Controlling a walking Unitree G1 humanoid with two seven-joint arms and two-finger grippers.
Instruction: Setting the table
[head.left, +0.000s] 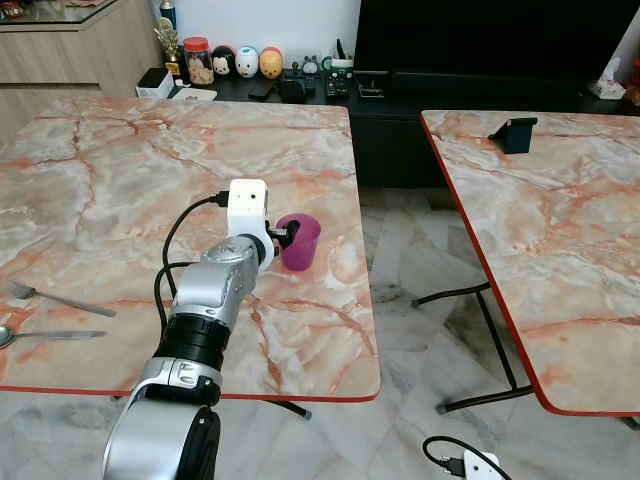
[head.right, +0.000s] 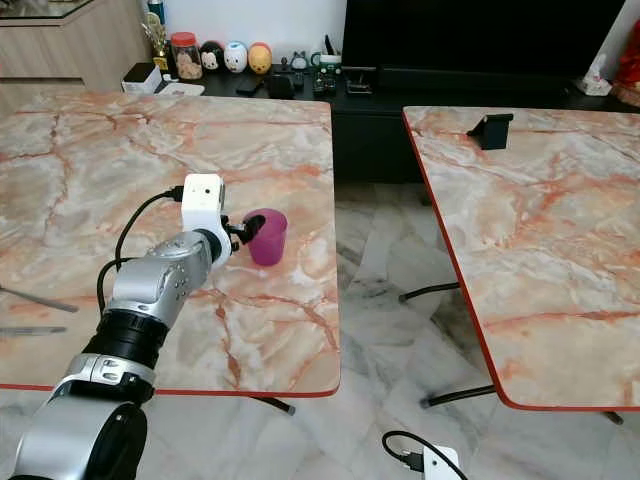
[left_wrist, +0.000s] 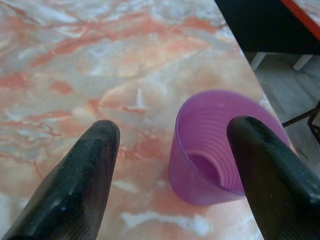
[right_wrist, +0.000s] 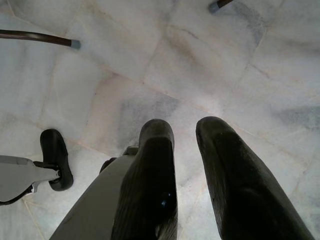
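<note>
I need to pinch the cup by its thin side next with my left gripper, because the cup's opening (head.left: 300, 222) is about as wide as my fingers.
A purple plastic cup (head.left: 300, 240) stands upright on the marble table (head.left: 150, 170), near its right edge. My left gripper (head.left: 283, 238) reaches to it from the near side at cup height and is open. In the left wrist view the cup (left_wrist: 220, 150) is empty and sits close by one finger (left_wrist: 260, 170), partly behind it, while the other finger (left_wrist: 85, 175) is well away over bare marble. A fork (head.left: 60, 298) and a spoon (head.left: 50, 336) lie at the table's left front. My right gripper (right_wrist: 185, 127) hangs over the floor, its fingers a narrow gap apart and holding nothing.
A second marble table (head.left: 560, 230) stands to the right with a black stand (head.left: 515, 133) on it; a tiled aisle runs between the two. A dark low cabinet (head.left: 400, 100) with jars and figurines lines the back wall. A white part and cable (head.left: 465, 462) at the lower edge of the left eye view belong to my right gripper.
</note>
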